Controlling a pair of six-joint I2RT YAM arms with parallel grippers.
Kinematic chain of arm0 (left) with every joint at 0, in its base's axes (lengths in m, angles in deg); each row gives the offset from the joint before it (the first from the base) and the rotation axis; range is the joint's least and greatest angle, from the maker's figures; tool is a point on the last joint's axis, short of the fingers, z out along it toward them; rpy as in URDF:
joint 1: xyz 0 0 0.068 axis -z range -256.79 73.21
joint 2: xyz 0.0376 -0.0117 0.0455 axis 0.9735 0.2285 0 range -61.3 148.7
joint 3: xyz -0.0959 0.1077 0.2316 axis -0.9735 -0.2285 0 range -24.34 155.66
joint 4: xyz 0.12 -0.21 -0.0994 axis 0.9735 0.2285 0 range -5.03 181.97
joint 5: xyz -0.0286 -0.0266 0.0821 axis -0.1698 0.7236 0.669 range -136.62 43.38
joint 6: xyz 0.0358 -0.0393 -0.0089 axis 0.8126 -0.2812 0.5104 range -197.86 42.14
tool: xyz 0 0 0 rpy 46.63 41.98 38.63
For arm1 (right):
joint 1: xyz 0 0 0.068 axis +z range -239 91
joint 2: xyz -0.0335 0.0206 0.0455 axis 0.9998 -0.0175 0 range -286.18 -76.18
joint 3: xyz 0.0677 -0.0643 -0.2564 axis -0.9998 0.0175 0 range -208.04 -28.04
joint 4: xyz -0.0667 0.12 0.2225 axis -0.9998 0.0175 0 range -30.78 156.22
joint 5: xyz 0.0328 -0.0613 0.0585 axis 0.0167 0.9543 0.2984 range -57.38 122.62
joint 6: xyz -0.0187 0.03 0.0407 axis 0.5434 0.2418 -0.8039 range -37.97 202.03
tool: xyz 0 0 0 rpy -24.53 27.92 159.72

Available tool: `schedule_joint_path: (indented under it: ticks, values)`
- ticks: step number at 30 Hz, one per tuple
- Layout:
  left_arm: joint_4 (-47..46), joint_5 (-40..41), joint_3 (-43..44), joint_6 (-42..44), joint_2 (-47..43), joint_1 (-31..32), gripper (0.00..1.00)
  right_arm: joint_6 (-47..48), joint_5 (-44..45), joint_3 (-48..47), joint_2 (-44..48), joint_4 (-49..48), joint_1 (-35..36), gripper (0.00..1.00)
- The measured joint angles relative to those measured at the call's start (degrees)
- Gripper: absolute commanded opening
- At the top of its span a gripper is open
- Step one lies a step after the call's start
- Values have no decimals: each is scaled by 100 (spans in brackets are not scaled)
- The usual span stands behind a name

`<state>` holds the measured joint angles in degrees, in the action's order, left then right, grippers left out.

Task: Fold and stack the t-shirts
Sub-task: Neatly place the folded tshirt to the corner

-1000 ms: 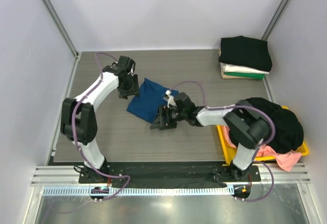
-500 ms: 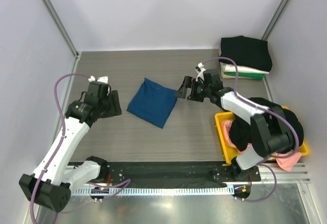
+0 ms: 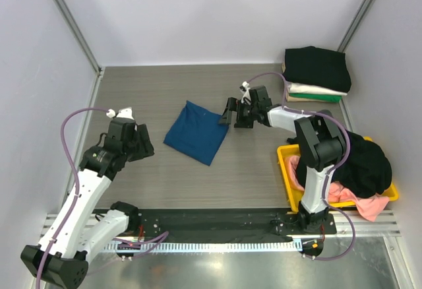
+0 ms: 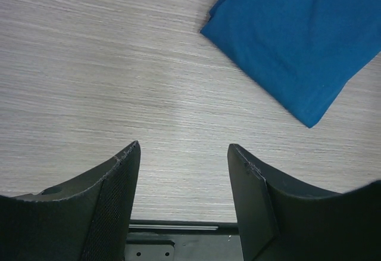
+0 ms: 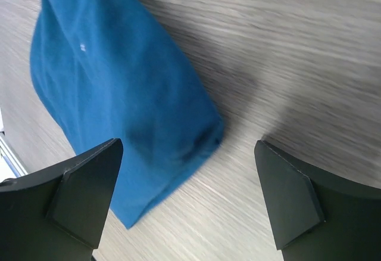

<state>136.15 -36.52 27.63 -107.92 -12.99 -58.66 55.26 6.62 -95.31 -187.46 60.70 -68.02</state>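
Observation:
The right gripper should lay the folded dark blue t-shirt [image 3: 196, 132] on top of the stack, so next it should grab the t-shirt by its corner nearest the stack.
A folded dark blue t-shirt [image 3: 196, 132] lies flat in the middle of the table; it also shows in the left wrist view [image 4: 297, 40] and the right wrist view [image 5: 113, 88], where a small white print shows. My left gripper [image 3: 143, 142] is open and empty, left of the shirt. My right gripper [image 3: 228, 113] is open and empty, just right of the shirt's top right corner. A stack of folded t-shirts [image 3: 316, 72], black on top, then white and green, sits at the back right. Black [image 3: 359, 160] and pink [image 3: 366, 204] t-shirts are heaped in the bin.
A yellow plastic bin [image 3: 287, 170] stands at the right, near the front edge. White walls enclose the table on three sides. A black rail runs along the front edge by the arm bases.
The left gripper has pulled away from the blue shirt. The left arm swung back to the left front. The right gripper came round from the shirt's front to its right corner.

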Motion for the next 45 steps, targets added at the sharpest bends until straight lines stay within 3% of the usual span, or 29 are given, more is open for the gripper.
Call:
schedule_joint_path:
  ticks: [7,10,12,13,16,17,20,25,31,37,45]
  values:
    - [-79,39,-4,2,-22,0,62,-162,17,208,-94,-791,492,100]
    - [-79,42,-4,2,-24,0,63,-295,-4,424,-94,-1274,636,93]
    - [-81,42,-4,2,-33,0,63,-350,-15,507,-96,-1449,660,78]
    - [-81,42,-4,2,-42,0,63,-380,-13,540,-107,-1475,662,63]
    - [-83,42,-4,2,-61,0,63,-492,-46,610,-214,-1545,627,35]
    - [-83,42,-7,2,-66,0,63,-535,-42,619,-267,-1545,621,17]
    - [-87,42,-7,2,-70,0,63,-686,-155,608,-407,-1631,616,1]
    - [-120,42,-22,2,-103,0,63,-544,-291,369,-474,-1259,573,1]
    - [-127,37,-48,0,-181,0,62,361,39,-299,-365,361,501,1]
    - [-164,-31,-61,2,-188,0,63,1296,1478,-555,313,1801,424,1]
    - [-181,-162,-81,2,-247,0,63,2564,3056,-557,962,2516,203,1]
